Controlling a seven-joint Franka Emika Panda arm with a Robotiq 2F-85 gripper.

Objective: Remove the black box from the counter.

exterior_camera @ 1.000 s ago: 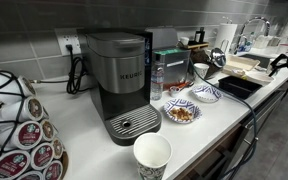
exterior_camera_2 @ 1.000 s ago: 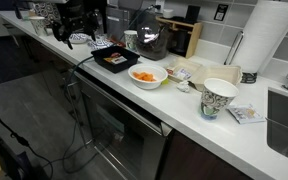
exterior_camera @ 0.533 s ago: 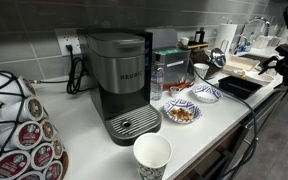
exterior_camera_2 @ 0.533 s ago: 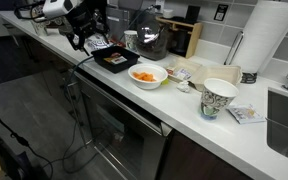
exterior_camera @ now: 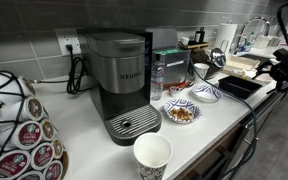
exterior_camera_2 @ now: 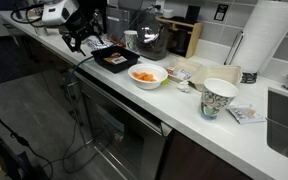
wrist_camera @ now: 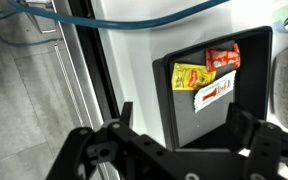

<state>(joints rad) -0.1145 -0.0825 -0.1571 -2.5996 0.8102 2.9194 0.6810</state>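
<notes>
I should lower my gripper before I close it on the black box's near side. Its open fingers are around that side but above its rim, so they would catch only air if I closed now.
The black box (wrist_camera: 209,95) is a shallow black tray with yellow, red and white packets inside. It lies on the white counter (wrist_camera: 129,70) near its front edge, and shows in both exterior views (exterior_camera: 238,87) (exterior_camera_2: 116,60). My gripper (wrist_camera: 189,125) is open and hovers above the box's near end, one finger over the counter and one over the box's far side. In both exterior views the gripper (exterior_camera: 275,68) (exterior_camera_2: 81,37) hangs just above the box's outer end.
A white bowl of orange food (exterior_camera_2: 147,75) sits beside the box, with patterned bowls (exterior_camera: 181,110) nearby. The Keurig machine (exterior_camera: 119,80), a paper cup (exterior_camera: 152,156), a pod rack (exterior_camera: 19,125) and a blue cable (wrist_camera: 104,18) share the counter. The floor lies beyond the counter edge.
The arm has swung in over the outer end of the black box and dropped closer to it. The box has not moved.
</notes>
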